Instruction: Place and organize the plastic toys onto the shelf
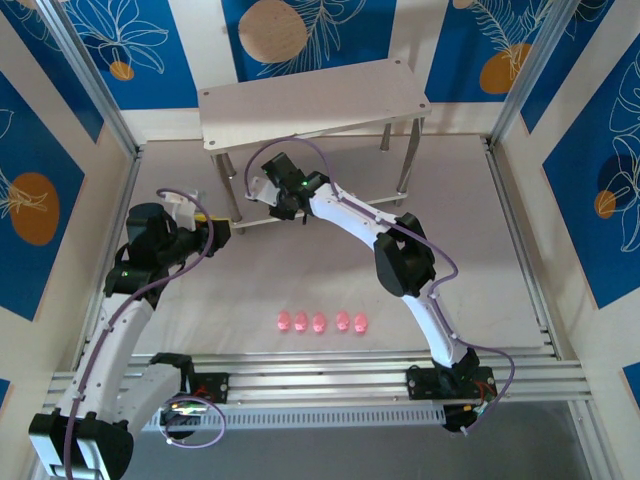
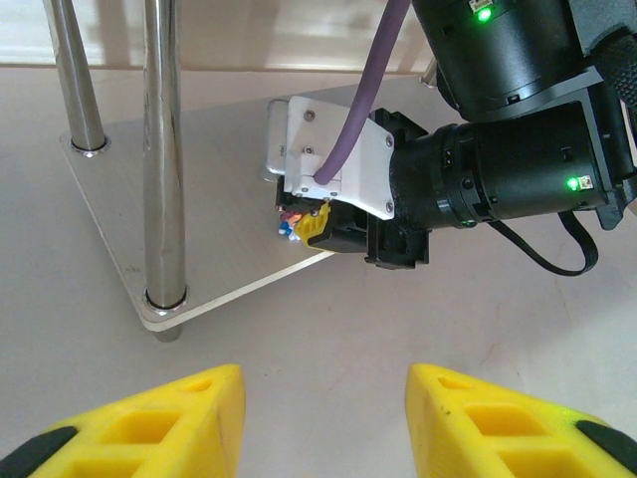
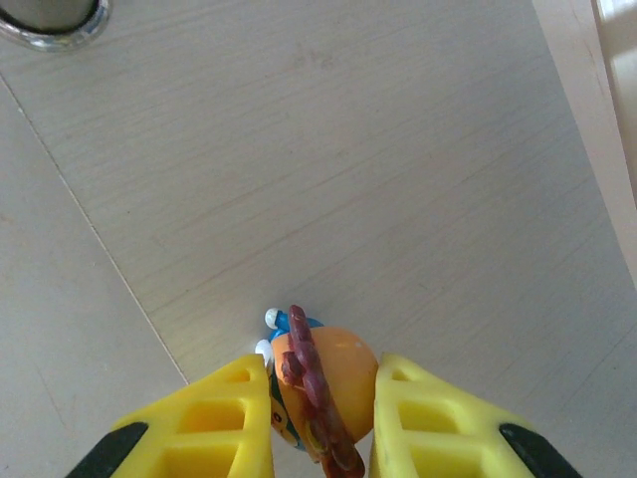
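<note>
The toy is low over the lower board's flat surface and would land there, so it is time for my right gripper to open now.
The shelf stands at the back of the table, with its pale top board (image 1: 315, 100) above a lower board (image 3: 348, 149). My right gripper (image 3: 323, 418) is shut on a small toy figurine (image 3: 338, 373) with an orange top, a brown ridge and blue and white parts. It holds the toy low over the lower board near that board's left edge. From the left wrist view the same toy (image 2: 288, 225) peeks out under the right gripper's tip. My left gripper (image 2: 323, 418) is open and holds nothing, above the bare table just before the board's near corner. Several pink pig toys (image 1: 320, 322) lie in a row on the table.
Slim metal legs (image 2: 164, 149) rise at the lower board's near-left corner, close to both grippers. The right arm (image 1: 400, 255) arches across the table's middle. Aluminium rails (image 1: 330, 380) run along the near edge, and patterned walls close in the sides.
</note>
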{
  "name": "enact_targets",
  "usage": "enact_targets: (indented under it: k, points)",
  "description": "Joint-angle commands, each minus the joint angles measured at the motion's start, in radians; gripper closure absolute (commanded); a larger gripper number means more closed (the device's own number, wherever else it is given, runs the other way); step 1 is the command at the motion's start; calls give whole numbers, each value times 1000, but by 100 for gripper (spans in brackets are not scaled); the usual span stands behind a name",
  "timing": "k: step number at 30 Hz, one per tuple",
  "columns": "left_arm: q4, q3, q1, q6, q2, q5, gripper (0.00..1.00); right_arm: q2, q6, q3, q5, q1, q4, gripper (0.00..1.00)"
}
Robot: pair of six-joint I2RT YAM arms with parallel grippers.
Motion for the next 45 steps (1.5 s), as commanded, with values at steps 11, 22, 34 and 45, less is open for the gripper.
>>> enact_targets:
  k: [11, 22, 34, 45]
  points:
    - [-8, -10, 18, 14, -15, 26, 53, 37, -10, 46, 19, 5, -22, 73]
    - [-8, -12, 20, 15, -14, 24, 54, 40, -7, 46, 24, 5, -9, 67]
    - [-7, -15, 22, 14, -14, 29, 54, 41, -5, 51, 25, 5, -7, 62]
    - [-6, -15, 23, 14, -15, 30, 54, 42, -6, 53, 30, 7, -4, 58]
